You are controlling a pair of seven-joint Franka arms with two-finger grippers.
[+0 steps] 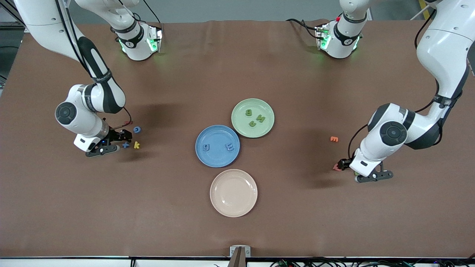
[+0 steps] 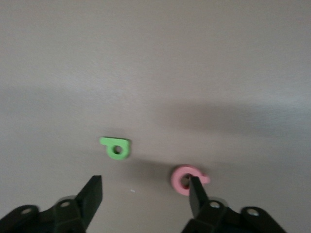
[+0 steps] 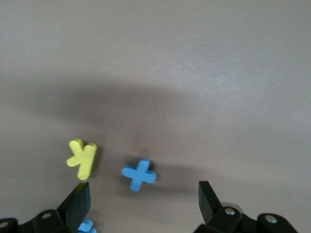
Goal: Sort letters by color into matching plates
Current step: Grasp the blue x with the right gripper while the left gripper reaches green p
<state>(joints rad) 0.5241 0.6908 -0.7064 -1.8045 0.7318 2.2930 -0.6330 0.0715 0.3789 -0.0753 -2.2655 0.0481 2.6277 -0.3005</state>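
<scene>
My right gripper needs to sort the blue plus (image 1: 125,145) onto the matching blue plate (image 1: 218,146), so next it needs to grab the plus by its crossed arms.
The blue plate (image 1: 217,160) holds two blue letters (image 1: 206,147). The pale green plate (image 1: 252,105) beside it holds three green letters (image 1: 249,112). My right gripper (image 1: 119,139) is open, low over the table at the right arm's end. In the right wrist view (image 3: 143,200) a blue plus (image 3: 139,174) lies just ahead of its fingers, and a second blue piece (image 3: 86,225) shows by one finger. The plus (image 1: 125,145) and a blue C (image 1: 137,129) show in the front view. My left gripper (image 1: 343,165) is open and low; a green letter (image 2: 115,147) lies ahead of it (image 2: 145,194).
A yellow k (image 1: 137,145) lies beside the blue plus, also in the right wrist view (image 3: 82,158). A pink piece (image 2: 184,179) lies at one left finger tip. An orange piece (image 1: 334,139) lies farther from the camera. A cream-beige plate (image 1: 233,193) sits nearest the camera.
</scene>
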